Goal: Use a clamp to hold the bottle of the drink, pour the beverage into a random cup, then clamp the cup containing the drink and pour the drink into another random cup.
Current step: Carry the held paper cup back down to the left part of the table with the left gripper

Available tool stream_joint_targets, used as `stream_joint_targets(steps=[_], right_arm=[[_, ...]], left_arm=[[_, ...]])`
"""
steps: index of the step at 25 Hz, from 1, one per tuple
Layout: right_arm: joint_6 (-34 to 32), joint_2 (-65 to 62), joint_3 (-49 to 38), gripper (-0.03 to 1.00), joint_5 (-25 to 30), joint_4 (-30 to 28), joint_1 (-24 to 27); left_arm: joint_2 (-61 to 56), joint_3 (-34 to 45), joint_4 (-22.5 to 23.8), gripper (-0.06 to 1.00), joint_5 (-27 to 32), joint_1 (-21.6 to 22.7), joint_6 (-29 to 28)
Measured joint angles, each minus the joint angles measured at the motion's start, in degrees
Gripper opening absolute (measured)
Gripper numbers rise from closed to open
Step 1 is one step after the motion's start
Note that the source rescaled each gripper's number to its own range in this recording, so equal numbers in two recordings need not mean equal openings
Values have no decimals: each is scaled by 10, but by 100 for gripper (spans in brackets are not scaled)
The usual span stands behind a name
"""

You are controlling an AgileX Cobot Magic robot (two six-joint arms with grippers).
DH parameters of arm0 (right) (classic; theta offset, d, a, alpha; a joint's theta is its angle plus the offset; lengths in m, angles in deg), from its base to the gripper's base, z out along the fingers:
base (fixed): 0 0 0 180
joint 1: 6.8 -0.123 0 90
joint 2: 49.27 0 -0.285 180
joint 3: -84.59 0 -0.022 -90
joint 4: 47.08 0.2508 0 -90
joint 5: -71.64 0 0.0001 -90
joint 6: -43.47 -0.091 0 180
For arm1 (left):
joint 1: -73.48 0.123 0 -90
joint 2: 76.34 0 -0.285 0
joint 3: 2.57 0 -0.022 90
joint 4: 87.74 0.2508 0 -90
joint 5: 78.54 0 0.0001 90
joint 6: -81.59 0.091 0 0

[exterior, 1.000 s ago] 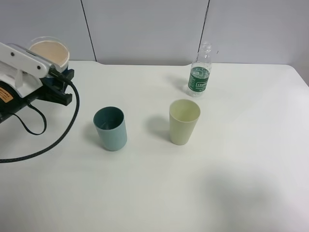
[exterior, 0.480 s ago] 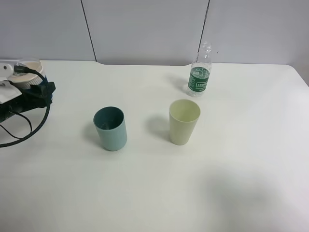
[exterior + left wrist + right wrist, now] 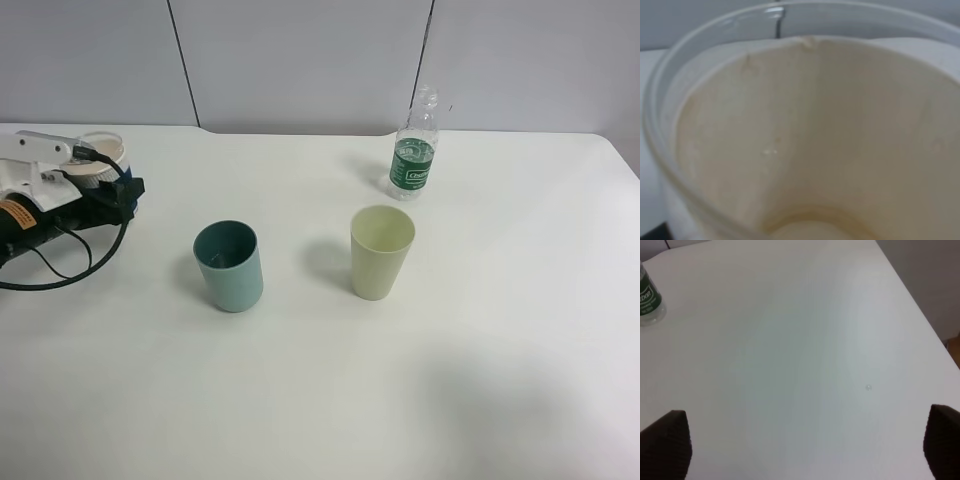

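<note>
My left gripper holds the white cup and should keep holding it until the cup stands on the tabletop, because the white cup's lower edge is still a little above the table. I should move the cup about 7 cm toward the middle of the table and lower it about 4 cm first, then let go.
At the far left of the table, my left gripper (image 3: pixel 103 178) is shut on the empty paper cup, a white cup with a blue band, held upright. The cup's cream inside (image 3: pixel 805 140) fills the left wrist view, and I cannot make out any beverage there. The teal tumbler (image 3: pixel 228 265) stands right of that gripper, apart from it. The bottle (image 3: pixel 414 158) stands at the back, and also shows in the right wrist view (image 3: pixel 647 300). My right gripper (image 3: pixel 802 450) is open over bare table and does not show in the exterior view.
A pale yellow-green tumbler (image 3: pixel 381 250) stands between the teal tumbler and the bottle. A black cable (image 3: pixel 60 285) loops from the left arm onto the table. The table's right edge (image 3: pixel 920 315) runs close to the right gripper.
The left arm with the cup has come down from a higher, nearer pose. It shifted a little left, then edged slightly right. The right gripper has not changed.
</note>
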Motion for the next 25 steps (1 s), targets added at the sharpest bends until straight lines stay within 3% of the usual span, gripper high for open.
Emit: stream_joint_targets(steps=[13,20,25], right_arm=[[0,0,0,84,0,0,0],[0,0,0,84,0,0,0],[0,0,0,84,0,0,0]], left_arm=[[86,-127,189,3,-1,0,-4],[124,-187,290,3,-1,0,-54],[142,-199,313,3,-2,0,-88]])
